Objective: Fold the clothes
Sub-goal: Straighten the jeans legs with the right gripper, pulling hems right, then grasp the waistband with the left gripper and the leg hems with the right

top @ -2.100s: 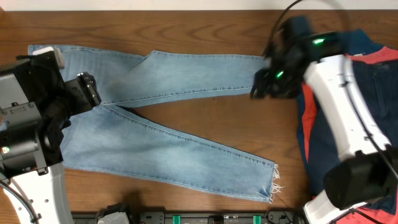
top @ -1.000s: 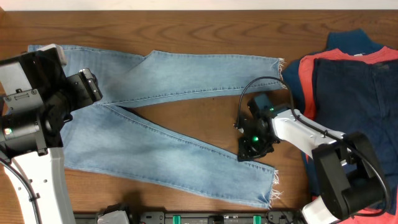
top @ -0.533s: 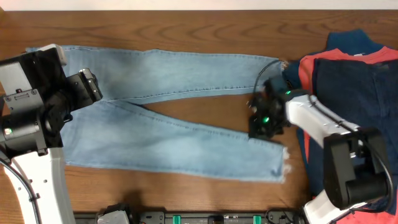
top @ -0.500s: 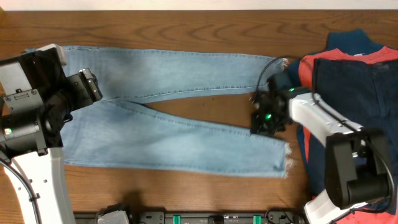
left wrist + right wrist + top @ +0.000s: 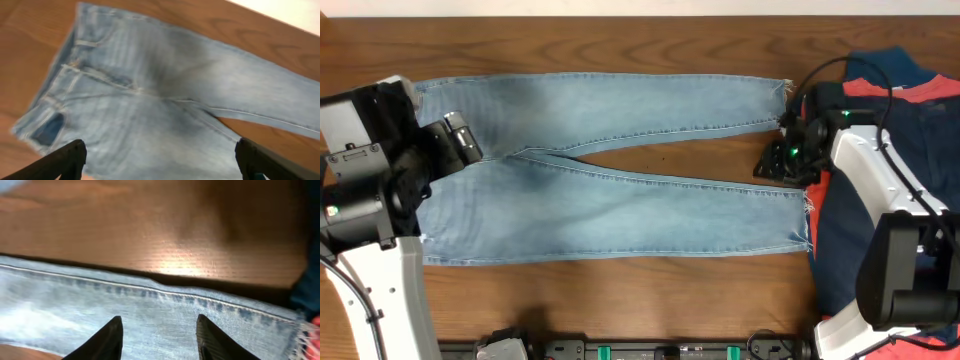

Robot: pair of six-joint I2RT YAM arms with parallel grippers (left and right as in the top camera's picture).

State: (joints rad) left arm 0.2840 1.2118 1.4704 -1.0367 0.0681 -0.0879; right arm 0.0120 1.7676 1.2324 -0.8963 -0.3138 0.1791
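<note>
My left gripper is to grab the jeans (image 5: 610, 205) next at the near-side corner of the waist (image 5: 428, 257), to fold the near leg over the other.
The light-blue jeans (image 5: 610, 205) lie flat on the wooden table, waist at the left, both legs running right and nearly parallel. Frayed hems are at the right (image 5: 807, 222). My right gripper (image 5: 775, 165) is open, low over the near leg's ankle end. In the right wrist view (image 5: 157, 337) its fingers (image 5: 107, 340) straddle denim (image 5: 160, 310) beside the leg seam. My left gripper (image 5: 460, 145) hovers over the waist area. In the left wrist view (image 5: 160, 160) it is wide open above the seat of the jeans (image 5: 150, 105).
A pile of navy and red garments (image 5: 890, 130) lies at the right edge, touching the right arm. Bare wood (image 5: 620, 300) runs along the front, with a black fixture (image 5: 620, 350) at the front edge.
The near leg has swung away from me and to the right, from a diagonal to almost parallel with the far leg. My right gripper moved right with it. The left arm has stayed put.
</note>
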